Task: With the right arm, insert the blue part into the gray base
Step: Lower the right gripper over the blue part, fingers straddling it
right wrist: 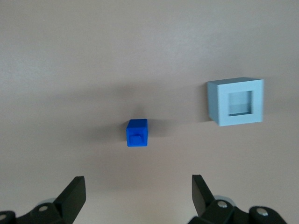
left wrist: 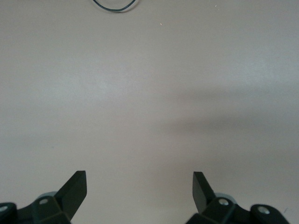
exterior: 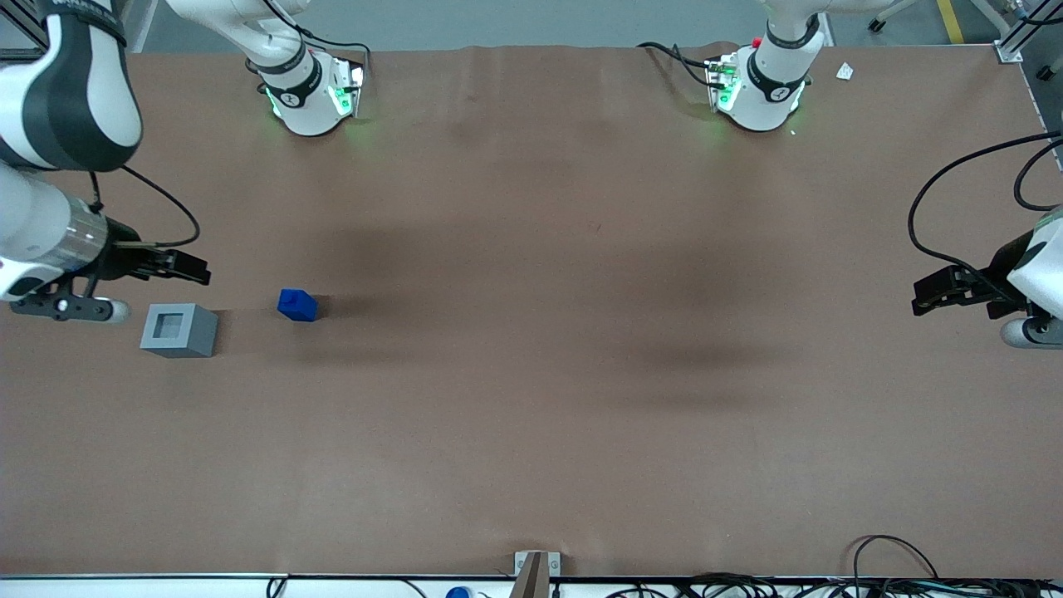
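The right gripper picks up the blue part by its stub-topped body [exterior: 296,305] [right wrist: 137,132] next, to insert the blue part into the gray base.
The blue part [exterior: 297,305] lies on the brown table toward the working arm's end; it also shows in the right wrist view [right wrist: 137,132], stub face up. The gray base [exterior: 179,330] stands beside it, recess up, a little nearer the front camera; the right wrist view shows it too [right wrist: 237,101]. My right gripper [exterior: 193,268] hangs above the table, farther from the front camera than the base, apart from both blocks. Its fingers [right wrist: 74,193] are wide open and hold nothing, as the right wrist view [right wrist: 138,186] shows.
Two arm bases [exterior: 309,95] stand at the table's edge farthest from the front camera. A black cable [exterior: 170,203] loops off the working arm's wrist. Cables lie along the table's near edge [exterior: 880,573].
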Controlling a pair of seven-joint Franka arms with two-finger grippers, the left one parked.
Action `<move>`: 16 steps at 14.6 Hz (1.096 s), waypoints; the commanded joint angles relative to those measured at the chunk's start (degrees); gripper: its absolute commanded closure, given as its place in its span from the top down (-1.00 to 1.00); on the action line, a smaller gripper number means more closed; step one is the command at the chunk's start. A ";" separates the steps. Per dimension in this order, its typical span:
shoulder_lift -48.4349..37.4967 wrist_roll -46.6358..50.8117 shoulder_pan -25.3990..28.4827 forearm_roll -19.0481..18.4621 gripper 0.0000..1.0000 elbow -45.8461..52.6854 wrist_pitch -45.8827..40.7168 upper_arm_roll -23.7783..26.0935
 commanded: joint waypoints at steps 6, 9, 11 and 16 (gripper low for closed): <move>-2.46 0.51 1.29 1.25 1.00 -18.48 17.99 0.16; -2.37 3.40 3.03 1.25 1.00 -23.41 25.03 0.16; -2.29 6.04 5.15 1.25 1.00 -24.74 27.06 0.16; -2.29 6.23 5.51 1.25 0.99 -31.85 36.28 0.16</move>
